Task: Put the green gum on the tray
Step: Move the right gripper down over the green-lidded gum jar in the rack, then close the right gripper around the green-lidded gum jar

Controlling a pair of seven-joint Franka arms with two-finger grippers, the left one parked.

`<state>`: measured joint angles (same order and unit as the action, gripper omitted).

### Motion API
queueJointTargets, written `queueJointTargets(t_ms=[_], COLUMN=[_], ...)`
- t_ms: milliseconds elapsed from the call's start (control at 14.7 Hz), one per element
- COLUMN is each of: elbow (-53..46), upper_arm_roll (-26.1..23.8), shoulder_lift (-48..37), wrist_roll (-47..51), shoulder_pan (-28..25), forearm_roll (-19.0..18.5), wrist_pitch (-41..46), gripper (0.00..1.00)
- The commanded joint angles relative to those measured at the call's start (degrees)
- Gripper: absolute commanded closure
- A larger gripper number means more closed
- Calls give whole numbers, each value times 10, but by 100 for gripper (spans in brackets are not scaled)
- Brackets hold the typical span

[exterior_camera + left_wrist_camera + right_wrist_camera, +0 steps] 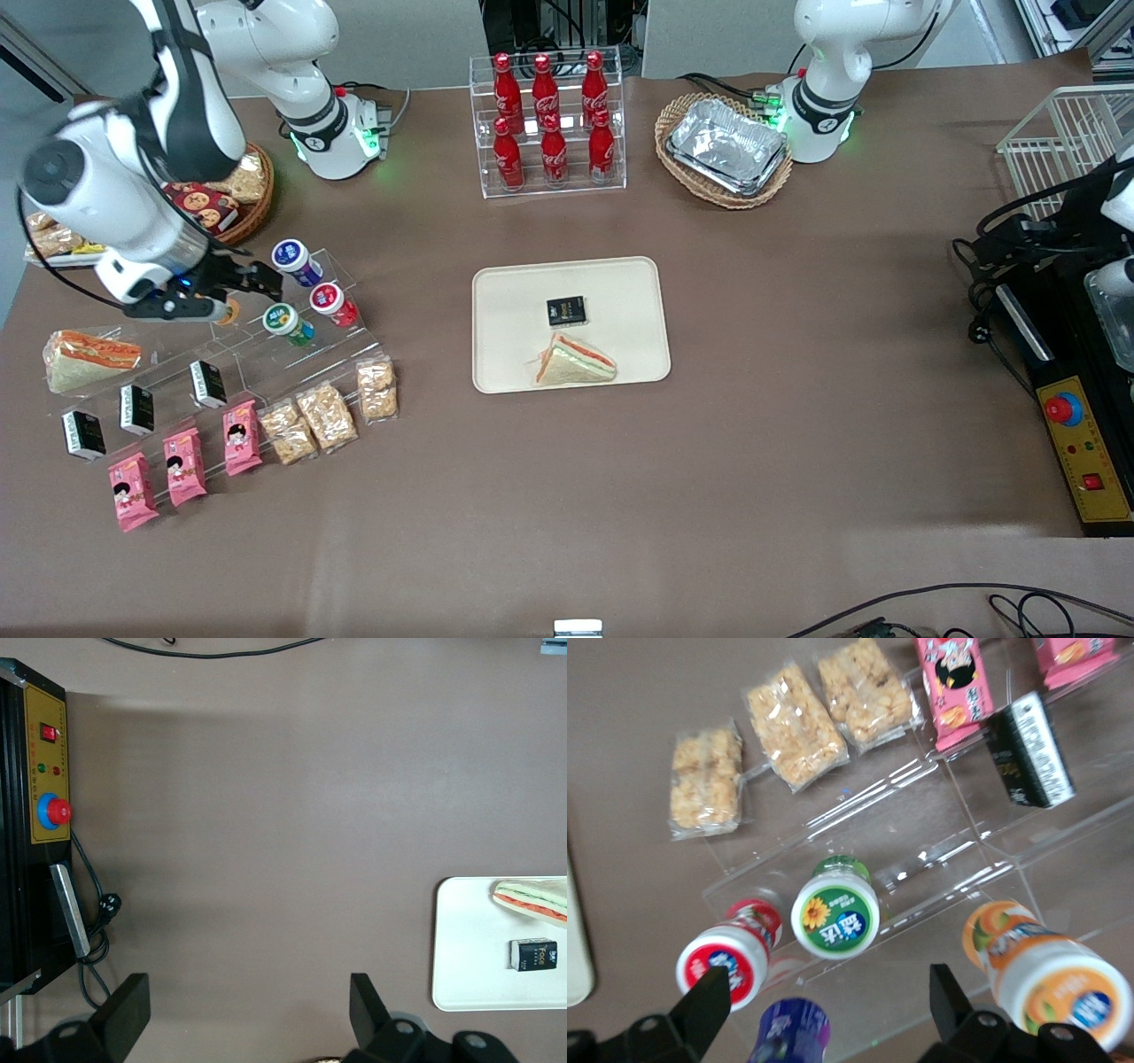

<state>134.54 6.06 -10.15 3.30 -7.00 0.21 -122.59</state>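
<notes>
The robot's right gripper will place the green gum on the tray, so next it will grab the gum by its white-lidded end (281,318).
The green gum (288,323) (834,917) lies on a clear acrylic rack (266,354), lid toward the front camera, between a red gum (333,304) (725,966) and an orange gum (232,310) (1041,970). My right gripper (237,295) (828,997) hovers open above the gum row, a little farther from the front camera than the green gum, holding nothing. A blue gum (788,1032) sits between its fingers (709,1001), below them. The cream tray (620,283) (469,939) lies mid-table, toward the parked arm's end from the rack.
On the tray are a sandwich (576,361) and a small black box (566,310). The rack also holds black boxes (208,383), pink packets (241,437) and cracker bags (326,415). A cola bottle stand (549,120) and a wicker basket with foil trays (725,146) stand farther back.
</notes>
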Motion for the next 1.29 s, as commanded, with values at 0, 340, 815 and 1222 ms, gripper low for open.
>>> queueJointTargets(t_ms=[0,340,815,1222], elbow=[12,23,48,57], upper_arm_roll=[4,4,4,2], shoulder_lift=[46,71,69,69], wrist_roll=[-4,-3,-3,0], shoulder_pan=[1,1,0,-1], forearm_roll=[-3,-2,-1,4], wrist_pitch=[-52,-80,-106,-107], gripper=[0,0,6,13])
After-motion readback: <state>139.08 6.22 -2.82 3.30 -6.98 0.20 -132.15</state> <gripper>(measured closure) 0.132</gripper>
